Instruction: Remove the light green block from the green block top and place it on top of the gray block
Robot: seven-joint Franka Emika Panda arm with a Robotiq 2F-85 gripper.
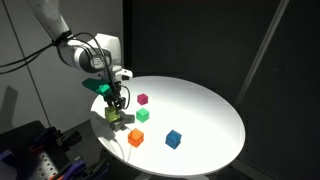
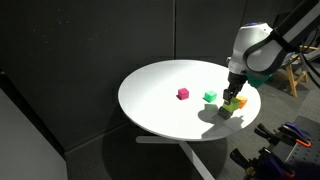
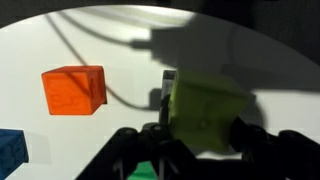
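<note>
My gripper should open: the light green block is right above the gray block, which shows only a sliver.
My gripper (image 1: 116, 104) is shut on the light green block (image 3: 205, 115), which fills the gap between the fingers in the wrist view. It is at the table's edge, directly over the gray block (image 2: 226, 113), which shows only as a sliver (image 3: 167, 86) in the wrist view. I cannot tell whether the two blocks touch. The light green block also shows in an exterior view (image 2: 231, 103). The green block (image 1: 142, 115) stands alone on the table, nothing on top, a short way from the gripper; it shows in both exterior views (image 2: 210, 97).
An orange block (image 1: 135, 138) sits close to the gripper, also in the wrist view (image 3: 73, 90). A blue block (image 1: 173, 139) and a magenta block (image 1: 143, 99) stand on the round white table (image 1: 200, 110). The table edge is right beside the gripper.
</note>
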